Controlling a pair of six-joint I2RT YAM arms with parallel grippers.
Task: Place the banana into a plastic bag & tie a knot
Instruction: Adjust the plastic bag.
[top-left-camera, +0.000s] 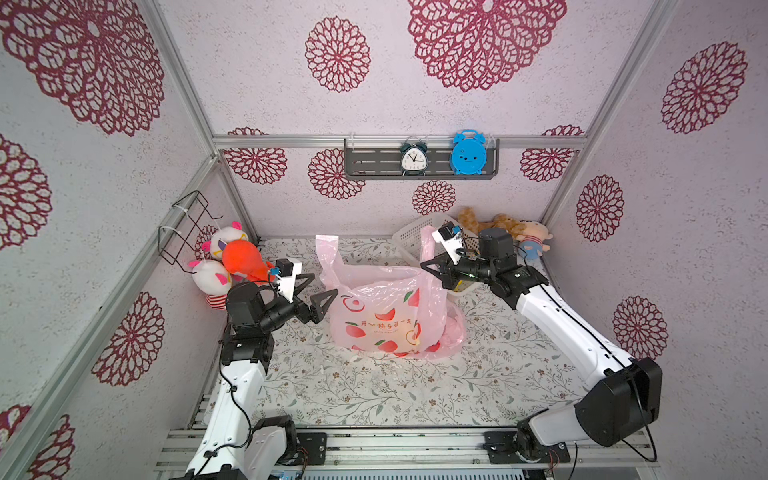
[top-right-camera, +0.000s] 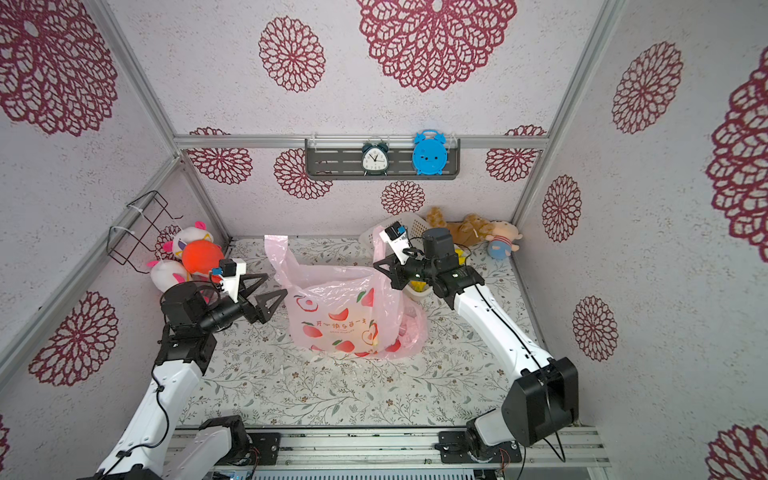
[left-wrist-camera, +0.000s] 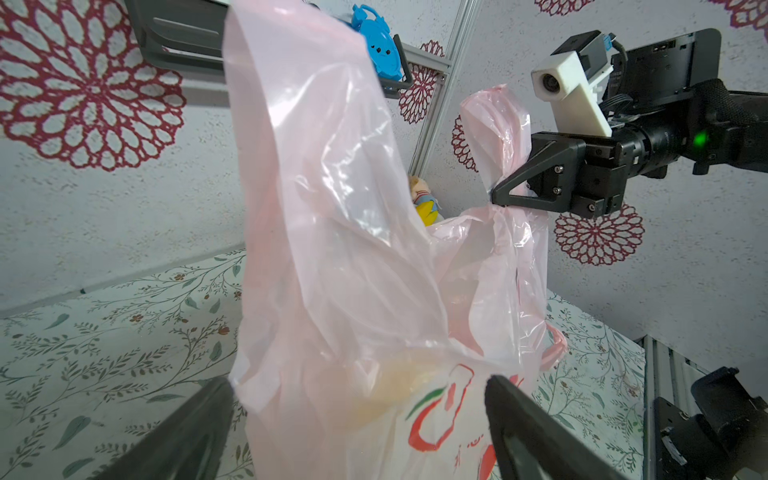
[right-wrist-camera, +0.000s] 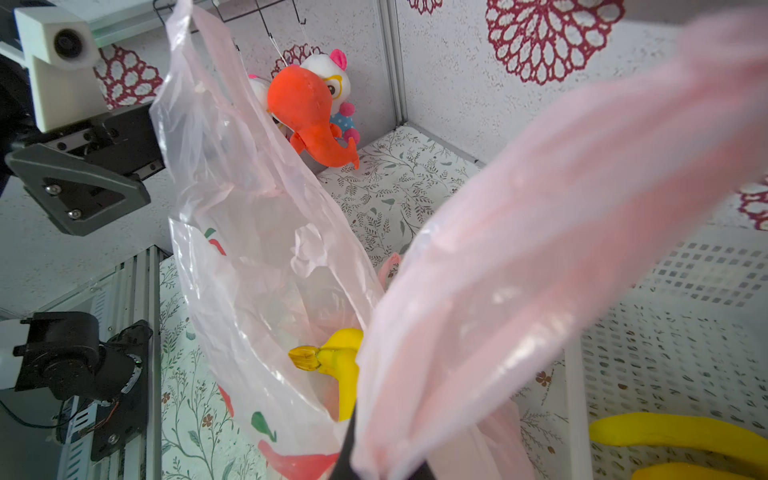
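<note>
The left gripper grabs the plastic bag's free handle near its base next, so that the handle's tip stays loose to tie a knot.
A pink plastic bag (top-left-camera: 386, 316) (top-right-camera: 340, 316) printed with peaches stands mid-table with its mouth open. The banana (right-wrist-camera: 343, 365) lies inside it, stem end up, and shows as a pale yellow blur (left-wrist-camera: 395, 386) through the film. My right gripper (top-left-camera: 424, 265) (top-right-camera: 376, 264) (left-wrist-camera: 495, 193) (right-wrist-camera: 374, 469) is shut on the bag's right handle (top-left-camera: 428, 243) (right-wrist-camera: 561, 208) and holds it up. My left gripper (top-left-camera: 324, 286) (top-right-camera: 276, 285) (left-wrist-camera: 357, 388) is open at the bag's left side, its jaws wide with nothing gripped. The left handle (top-left-camera: 327, 249) (left-wrist-camera: 299, 124) stands up free.
A white perforated basket (top-left-camera: 411, 237) (right-wrist-camera: 665, 332) at the back right holds more yellow bananas (right-wrist-camera: 685, 432). Plush toys sit in the back left corner (top-left-camera: 239, 257) and the back right corner (top-left-camera: 534, 241). A wire rack (top-left-camera: 187, 226) hangs on the left wall, and a shelf (top-left-camera: 374, 164) with two clocks is on the back wall.
</note>
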